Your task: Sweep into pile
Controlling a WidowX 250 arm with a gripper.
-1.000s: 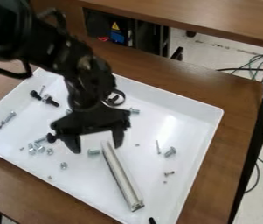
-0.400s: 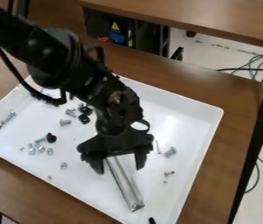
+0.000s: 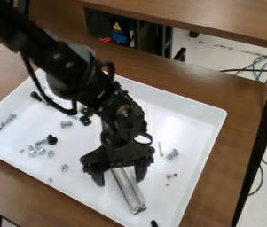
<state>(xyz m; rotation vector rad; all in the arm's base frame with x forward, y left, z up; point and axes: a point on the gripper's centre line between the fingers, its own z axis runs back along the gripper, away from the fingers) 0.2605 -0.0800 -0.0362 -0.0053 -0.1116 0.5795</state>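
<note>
The metal bar's long body needs to stay free to sweep screws into a pile, so next my gripper will grab the metal bar by its upper end.
The black gripper [image 3: 121,176] is low over the middle of the white tray [image 3: 218,126], open, with one finger on each side of the upper end of a silver metal bar [image 3: 129,190]. The bar lies slanted, its lower end toward the tray's front edge. Loose screws and nuts are scattered left of the gripper, among them a black knob [image 3: 52,139], a bolt [image 3: 66,123] and a nut [image 3: 64,168]. On the right lie a bolt [image 3: 172,154] and a small screw [image 3: 171,176].
The tray stands on a brown wooden table [image 3: 242,95], its raised rim all around. At the left side of the tray lie more bolts [image 3: 9,118]. A small black piece [image 3: 154,223] is at the front rim. Cables hang beyond the table at the right.
The gripper has moved right and toward the tray's front, down to the bar's upper end, and its fingers are about as wide open as before. The bar lies where it was.
</note>
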